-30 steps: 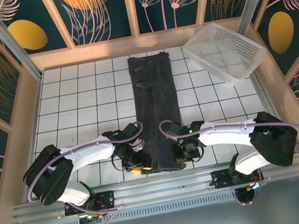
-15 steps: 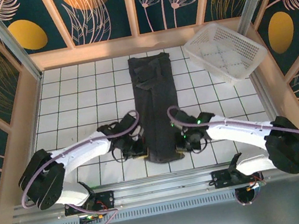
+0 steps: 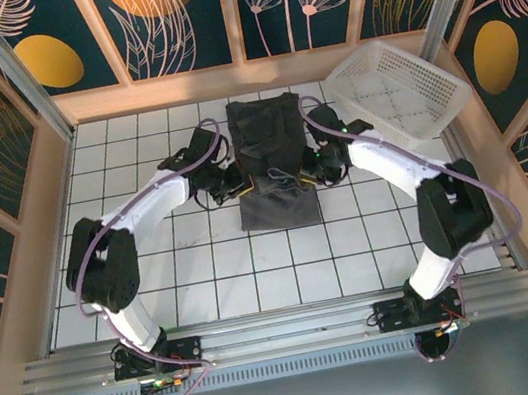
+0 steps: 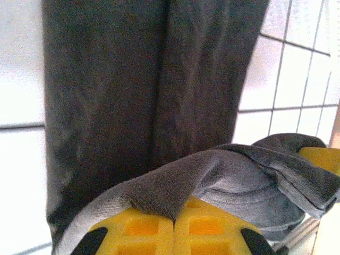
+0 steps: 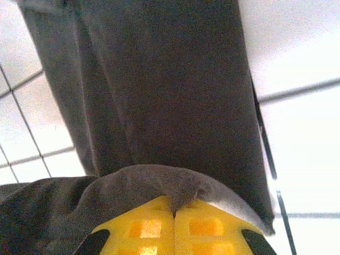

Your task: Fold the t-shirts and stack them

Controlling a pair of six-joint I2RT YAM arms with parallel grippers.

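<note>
The t-shirt's raised fold (image 3: 278,181) in the grippers' fingers arches short of the t-shirt's far end (image 3: 263,107), so the left gripper needs to keep holding the t-shirt until its fold lies flat.
A dark charcoal t-shirt (image 3: 281,210), folded into a narrow strip, lies on the white tiled table at centre back. Its near end is raised and doubled back over the rest. My left gripper (image 3: 241,183) is shut on the shirt's left edge and my right gripper (image 3: 307,176) on its right edge. In the left wrist view the yellow fingers (image 4: 143,228) of the left gripper (image 4: 174,217) pinch a fold of the t-shirt (image 4: 133,95). Seen from the right wrist, the right gripper (image 5: 174,208) clamps a peak of the t-shirt (image 5: 170,79), which hangs below.
A white plastic lattice basket (image 3: 398,89) stands at the back right, close to my right arm's elbow. Wooden walls (image 3: 55,161) enclose the tiled table on three sides. Open white tiles (image 3: 286,270) lie between the shirt and the arm bases.
Both grippers have carried the shirt's near end away from the arm bases toward the far wall, halving the strip's length. The left gripper shut on the cloth at the start.
</note>
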